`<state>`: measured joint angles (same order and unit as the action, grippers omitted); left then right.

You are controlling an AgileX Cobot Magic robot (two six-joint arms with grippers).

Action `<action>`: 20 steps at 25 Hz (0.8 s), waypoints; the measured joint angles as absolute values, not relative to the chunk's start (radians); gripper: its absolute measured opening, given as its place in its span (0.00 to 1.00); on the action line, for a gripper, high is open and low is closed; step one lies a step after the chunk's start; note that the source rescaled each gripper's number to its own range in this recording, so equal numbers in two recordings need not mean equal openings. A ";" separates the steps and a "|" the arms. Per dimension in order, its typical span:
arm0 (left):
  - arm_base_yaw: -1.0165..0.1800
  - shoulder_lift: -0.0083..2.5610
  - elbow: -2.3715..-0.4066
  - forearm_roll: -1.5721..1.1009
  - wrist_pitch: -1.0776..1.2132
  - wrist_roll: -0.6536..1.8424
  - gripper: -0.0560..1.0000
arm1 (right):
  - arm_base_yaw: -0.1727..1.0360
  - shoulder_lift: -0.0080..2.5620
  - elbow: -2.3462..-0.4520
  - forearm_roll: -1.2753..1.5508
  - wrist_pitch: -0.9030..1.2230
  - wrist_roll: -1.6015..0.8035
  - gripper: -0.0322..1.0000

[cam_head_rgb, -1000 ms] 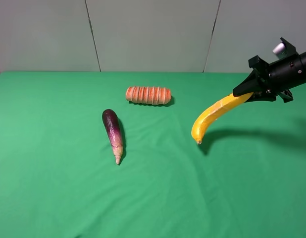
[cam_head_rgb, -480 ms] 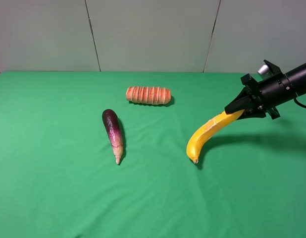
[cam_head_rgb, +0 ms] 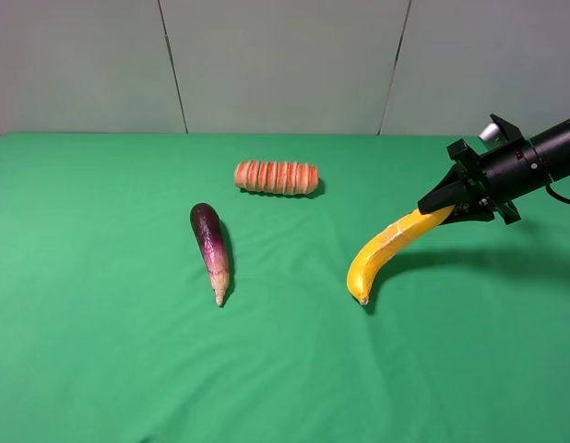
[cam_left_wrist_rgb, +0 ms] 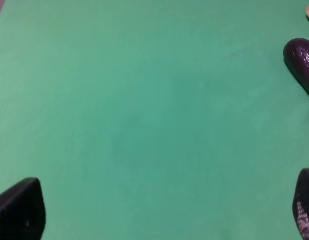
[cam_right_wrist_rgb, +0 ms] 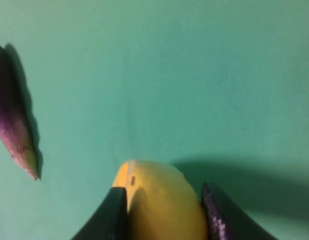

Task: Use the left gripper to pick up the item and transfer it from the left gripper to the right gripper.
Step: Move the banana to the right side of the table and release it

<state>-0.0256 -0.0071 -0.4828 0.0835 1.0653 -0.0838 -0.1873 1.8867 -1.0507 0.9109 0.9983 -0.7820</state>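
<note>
The banana's lower tip (cam_head_rgb: 362, 296) meets its shadow on the green cloth and the banana would settle there, so it is now time for my right gripper to open.
The yellow banana (cam_head_rgb: 386, 251) hangs slanted from my right gripper (cam_head_rgb: 439, 209), which is shut on its upper end at the right of the green table. Its lower tip rests on or just above the cloth. In the right wrist view the banana (cam_right_wrist_rgb: 162, 205) sits between the two black fingers (cam_right_wrist_rgb: 110, 216). My left gripper (cam_left_wrist_rgb: 159, 215) is open over bare green cloth; only its two fingertips (cam_left_wrist_rgb: 19, 212) show in the left wrist view, and its arm is out of the exterior high view.
A purple eggplant (cam_head_rgb: 211, 242) lies left of centre, also showing in the right wrist view (cam_right_wrist_rgb: 12, 130) and the left wrist view (cam_left_wrist_rgb: 302, 62). A ridged orange roll (cam_head_rgb: 277, 177) lies behind it. A grey panelled wall (cam_head_rgb: 285, 65) stands behind the green table (cam_head_rgb: 128, 369).
My right gripper came down and leftward with the banana between one second and half a second ago. Since then it has held almost still.
</note>
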 joint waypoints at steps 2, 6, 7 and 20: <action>-0.026 -0.007 -0.483 0.083 1.065 -0.084 1.00 | -0.187 1.887 -1.051 0.911 0.998 -0.778 0.03; -0.026 -0.007 -0.483 0.083 1.065 -0.084 1.00 | -0.187 1.887 -1.051 0.911 0.991 -0.742 0.46; -0.026 -0.007 -0.483 0.083 1.065 -0.084 1.00 | -0.187 1.887 -1.051 0.911 0.983 -0.732 0.68; -0.026 -0.007 -0.483 0.083 1.065 -0.084 1.00 | -0.187 1.887 -1.051 0.848 0.952 -0.672 1.00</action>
